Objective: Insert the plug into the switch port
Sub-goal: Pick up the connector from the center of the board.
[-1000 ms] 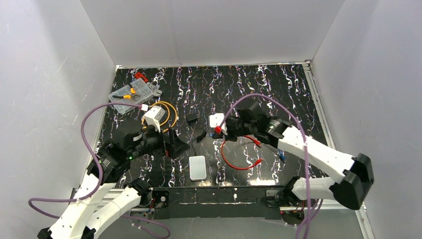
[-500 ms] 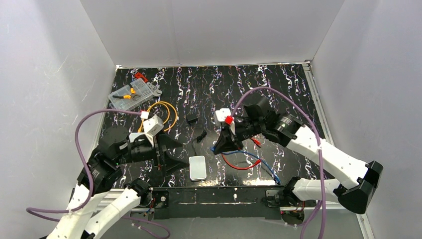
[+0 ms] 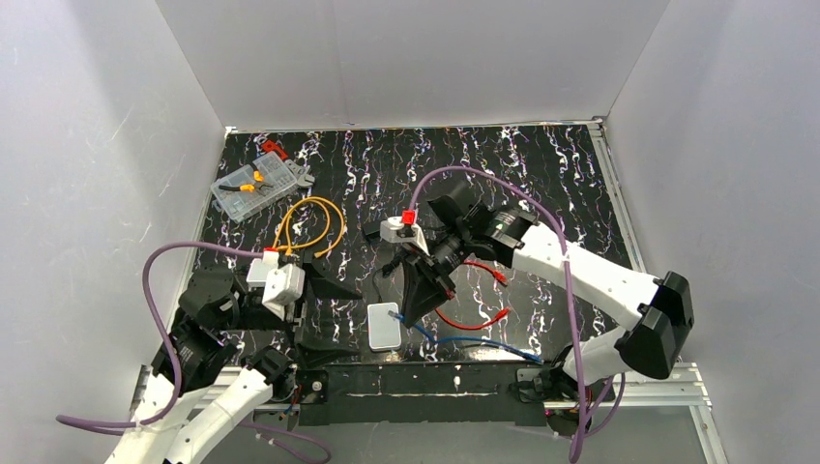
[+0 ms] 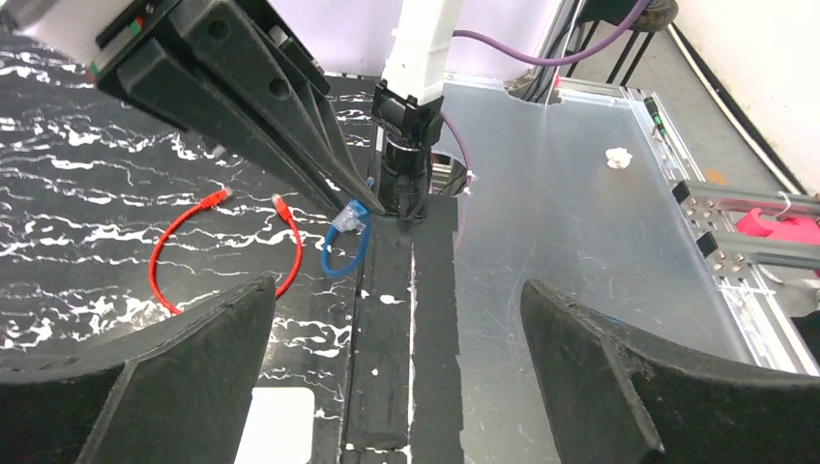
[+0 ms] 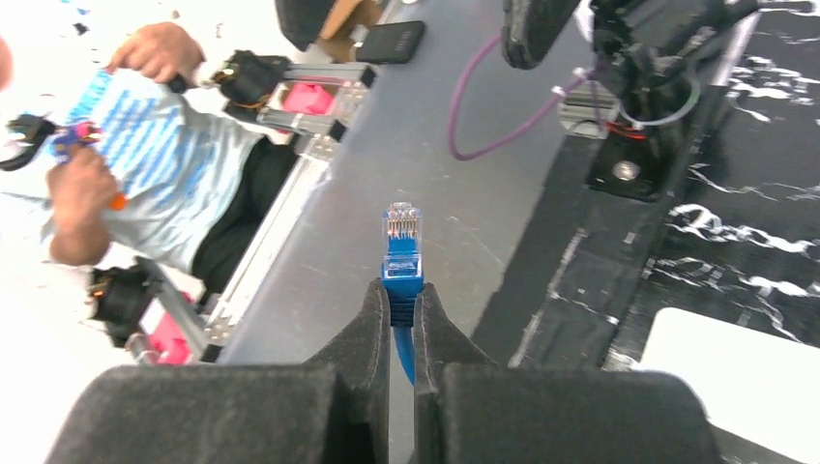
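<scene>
The left gripper grabs the blue plug by its clear tip (image 3: 394, 314) (image 4: 346, 218) next, leaving its cable end free for my right gripper to regrip for inserting.
The pale flat box (image 3: 384, 327) lies near the table's front edge; its port does not show in any view. My right gripper (image 3: 408, 311) is shut on a blue network plug (image 3: 395, 314) and holds it just above the box's right side. In the right wrist view the plug (image 5: 401, 256) sticks out past the gripper (image 5: 402, 290), with the box (image 5: 745, 382) at lower right. My left gripper (image 3: 334, 314) is open and empty, left of the box. In the left wrist view its gripper (image 4: 396, 290) faces the plug (image 4: 346, 217) and a box corner (image 4: 276, 425).
The blue cable (image 3: 474, 341) trails right along the front edge. A red cable (image 3: 474, 309) loops beside it. An orange cable (image 3: 309, 222) and a clear parts case (image 3: 253, 184) lie at back left. A small black piece (image 3: 373, 230) sits mid-table. A black rail (image 3: 425, 377) borders the front.
My right arm swung left and toward the front edge, carrying the blue plug and dragging its cable to the flat box. My left arm drew back toward the near left, still open.
</scene>
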Motion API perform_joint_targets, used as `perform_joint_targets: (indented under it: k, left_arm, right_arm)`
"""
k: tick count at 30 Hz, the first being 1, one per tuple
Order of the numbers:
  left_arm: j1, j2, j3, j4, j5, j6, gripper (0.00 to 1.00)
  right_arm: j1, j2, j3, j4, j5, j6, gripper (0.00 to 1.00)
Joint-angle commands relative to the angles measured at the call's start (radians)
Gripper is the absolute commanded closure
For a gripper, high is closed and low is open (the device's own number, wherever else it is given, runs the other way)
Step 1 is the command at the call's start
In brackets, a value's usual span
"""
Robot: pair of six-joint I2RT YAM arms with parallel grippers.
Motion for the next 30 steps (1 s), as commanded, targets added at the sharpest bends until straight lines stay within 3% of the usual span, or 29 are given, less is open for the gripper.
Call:
perform_joint_targets:
  k: [1, 16, 22, 27, 30]
  left_arm:
    - [0.004, -0.018, -0.024, 0.072, 0.061, 0.06, 0.02]
    - [0.003, -0.006, -0.074, 0.224, 0.121, -0.01, 0.04]
    - [0.003, 0.021, -0.076, 0.243, 0.155, -0.032, 0.18]
    - [0.004, 0.039, -0.078, 0.256, 0.182, -0.04, 0.37]
    - [0.003, 0.041, -0.079, 0.259, 0.185, -0.044, 0.42]
  right_arm:
    - [0.03, 0.033, 0.073, 0.082, -0.147, 0.1, 0.99]
    - [0.073, 0.162, 0.161, 0.289, -0.232, 0.291, 0.99]
    - [0.079, 0.171, 0.163, 0.346, -0.245, 0.335, 0.99]
    - [0.082, 0.18, 0.162, 0.368, -0.247, 0.35, 0.99]
    - [0.083, 0.184, 0.159, 0.383, -0.246, 0.368, 0.99]
